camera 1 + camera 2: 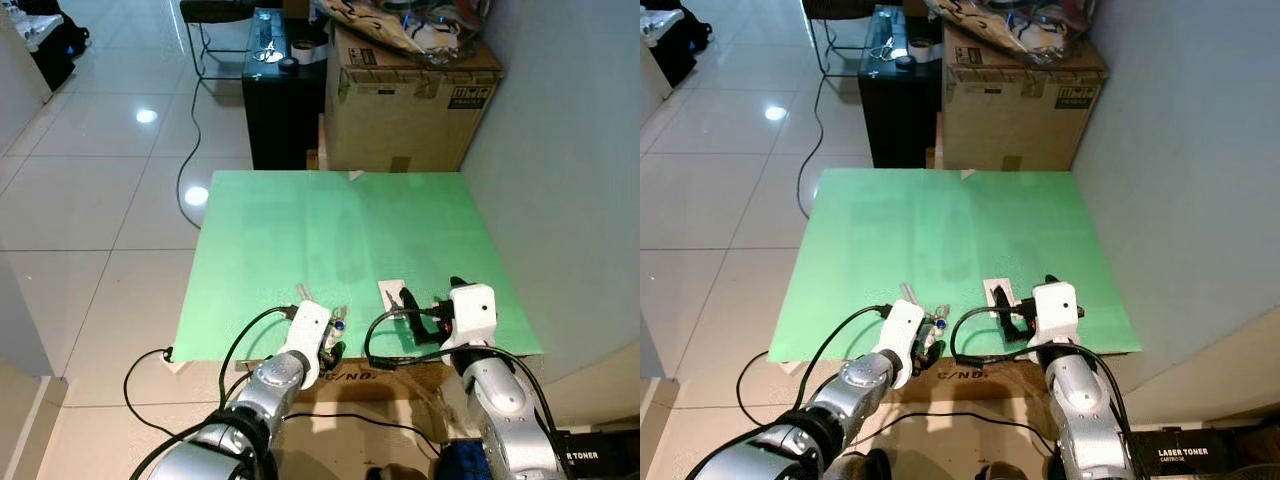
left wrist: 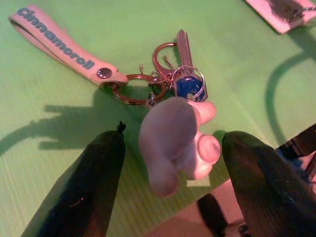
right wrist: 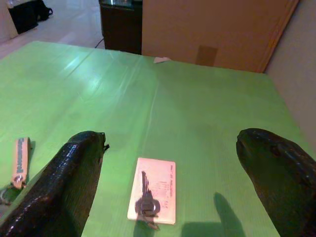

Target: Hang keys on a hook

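Observation:
The pink strap and the key lie flat, so my left gripper should next grab the keys by the raised sides of the thick charm to hang them.
The keys lie on the green table near its front edge: a ring with a blue-headed key, a pink strap and a smooth white plastic charm. My left gripper is open just above them at their near side, one finger on each side of the charm. A single metal key is on a white card, lying flat to the right of the keys. My right gripper stands open well above the table, with the card between and just ahead of its fingers.
A cardboard box and a black cabinet stand behind the table's far edge. A grey wall runs along the right side. Black cables hang over the front edge. Tiled floor lies to the left.

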Motion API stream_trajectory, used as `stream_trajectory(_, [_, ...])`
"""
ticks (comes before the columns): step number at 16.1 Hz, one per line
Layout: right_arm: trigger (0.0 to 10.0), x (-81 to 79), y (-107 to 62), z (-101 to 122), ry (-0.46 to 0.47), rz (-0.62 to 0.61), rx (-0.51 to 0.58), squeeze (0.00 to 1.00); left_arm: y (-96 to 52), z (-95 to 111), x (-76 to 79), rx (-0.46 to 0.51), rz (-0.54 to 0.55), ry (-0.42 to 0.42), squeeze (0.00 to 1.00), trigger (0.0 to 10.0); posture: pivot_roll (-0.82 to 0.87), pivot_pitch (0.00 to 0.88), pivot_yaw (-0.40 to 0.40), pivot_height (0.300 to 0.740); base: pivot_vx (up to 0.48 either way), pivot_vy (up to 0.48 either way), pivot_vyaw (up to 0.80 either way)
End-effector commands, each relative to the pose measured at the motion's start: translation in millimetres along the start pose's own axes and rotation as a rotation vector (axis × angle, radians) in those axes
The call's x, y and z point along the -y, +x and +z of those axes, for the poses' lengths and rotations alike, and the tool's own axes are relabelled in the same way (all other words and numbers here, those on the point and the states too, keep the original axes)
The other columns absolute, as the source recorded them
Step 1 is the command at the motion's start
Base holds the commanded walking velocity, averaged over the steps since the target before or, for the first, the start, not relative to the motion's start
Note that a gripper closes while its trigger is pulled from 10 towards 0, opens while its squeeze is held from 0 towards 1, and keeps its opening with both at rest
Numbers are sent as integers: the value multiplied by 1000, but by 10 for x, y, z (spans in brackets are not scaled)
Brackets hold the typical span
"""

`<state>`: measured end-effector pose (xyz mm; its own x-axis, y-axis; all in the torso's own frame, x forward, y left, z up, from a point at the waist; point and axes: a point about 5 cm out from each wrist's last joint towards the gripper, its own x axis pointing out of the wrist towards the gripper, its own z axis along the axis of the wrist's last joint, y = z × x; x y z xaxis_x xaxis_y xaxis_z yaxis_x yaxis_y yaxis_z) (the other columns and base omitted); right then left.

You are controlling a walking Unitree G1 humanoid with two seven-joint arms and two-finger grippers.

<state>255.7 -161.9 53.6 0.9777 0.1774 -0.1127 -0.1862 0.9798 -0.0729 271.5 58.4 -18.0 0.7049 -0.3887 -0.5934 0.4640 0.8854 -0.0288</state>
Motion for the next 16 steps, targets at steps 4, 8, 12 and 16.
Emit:
stream_trajectory(4, [10000,14,-23,-1,-21,9,-13,0,12,-80,64,-71,19,-6,0,0,-221,111,-12,740,0,0,0])
stream_trajectory(8, [10000,21,-69,-22,-28,28,-28,0,-46,-249,-138,-176,146,-189,0,0,-218,129,-39,740,0,0,0])
stream_trajectory(12, [10000,18,-7,5,-34,42,-27,0,-46,-241,-156,-181,148,-203,0,0,-215,116,-45,740,0,0,0])
stream_trajectory(16, [10000,-5,26,29,-33,50,-18,0,-46,-157,-259,-130,194,-253,0,0,-202,111,-51,740,0,0,0])
